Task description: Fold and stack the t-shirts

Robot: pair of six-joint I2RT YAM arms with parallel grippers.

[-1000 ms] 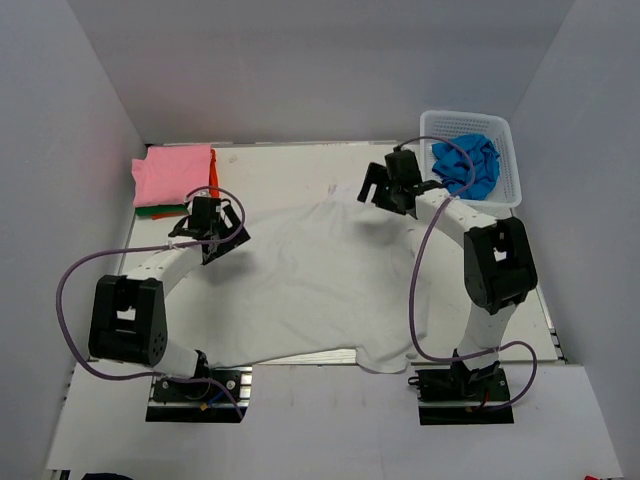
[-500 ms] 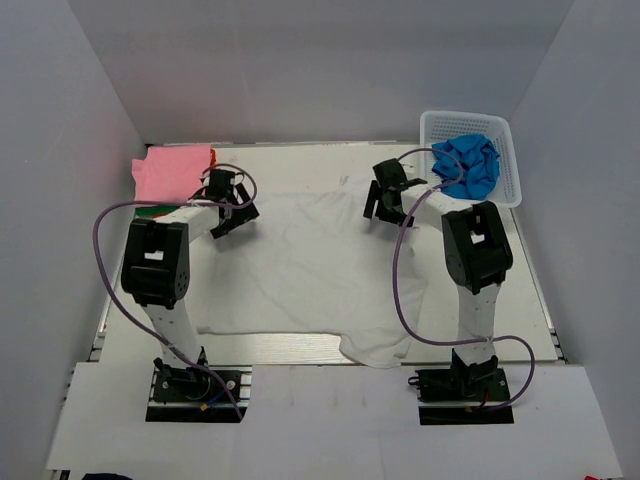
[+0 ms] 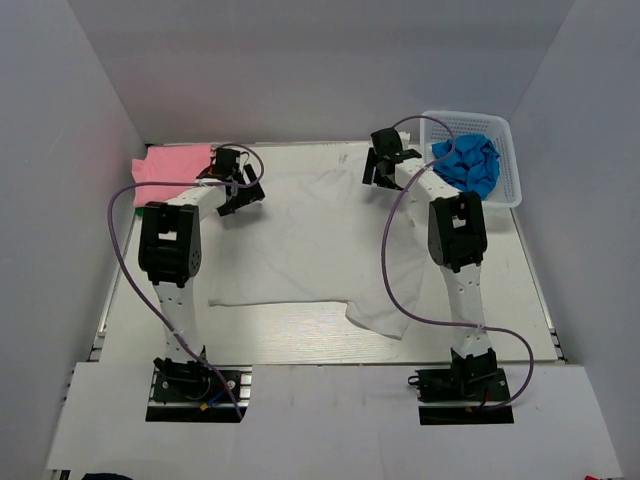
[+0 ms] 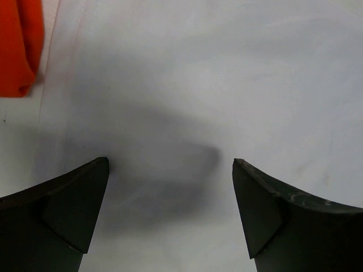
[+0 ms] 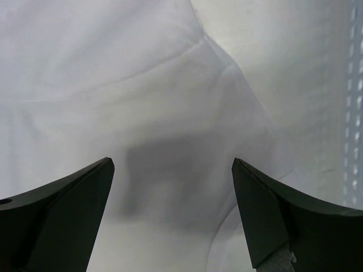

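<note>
I need to grab the white t-shirt's near corner [image 3: 214, 301] on the pink t-shirt's side next with my left gripper, so that it can fold the white t-shirt's near edge over.
A large white t-shirt [image 3: 310, 240] lies spread on the table, with a rumpled corner at the near right. My left gripper [image 3: 240, 192] hangs open just above its far left part; in the left wrist view [image 4: 170, 164] white cloth [image 4: 215, 85] shows between the jaws, with nothing held. My right gripper [image 3: 380, 170] hangs open over the far right part; the right wrist view [image 5: 173, 161] shows a seam of the white cloth [image 5: 170, 73] below. A pink t-shirt [image 3: 170, 168] lies folded at the far left. An orange-red t-shirt [image 4: 22, 45] shows beside it. A bright blue t-shirt [image 3: 468, 165] is bunched in the basket.
A white plastic mesh basket [image 3: 475, 118] stands at the far right corner, close to my right gripper; its mesh shows at the right wrist view's edge [image 5: 354, 113]. Grey walls enclose the table on three sides. Both arms stretch far out across the table.
Both arms have reached toward the far side, and the white t-shirt has slid that way with them. Its hem has come off the near table edge.
</note>
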